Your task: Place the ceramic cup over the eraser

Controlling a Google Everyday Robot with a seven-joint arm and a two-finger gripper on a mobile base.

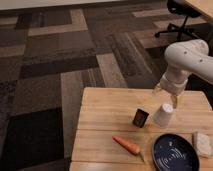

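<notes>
The ceramic cup needs to go over the eraser (141,117), so my gripper needs to grab the cup next by its narrower upper end (167,108).
The ceramic cup (164,115) stands on the wooden table (105,107), white, with its narrower end up. The eraser (141,117), a small dark block with an orange-tan face, stands just left of the cup with a small gap between them. My gripper (166,94) hangs from the white arm directly above the cup and a little behind it. Its pale fingers are spread apart and nothing is between them. It is open and clear of the cup.
An orange carrot (127,145) lies toward the table's front. A dark blue plate (173,153) sits at the front right, with a pale whitish block (202,143) beside it. Patterned carpet surrounds the table, and an office chair (180,15) stands far back right.
</notes>
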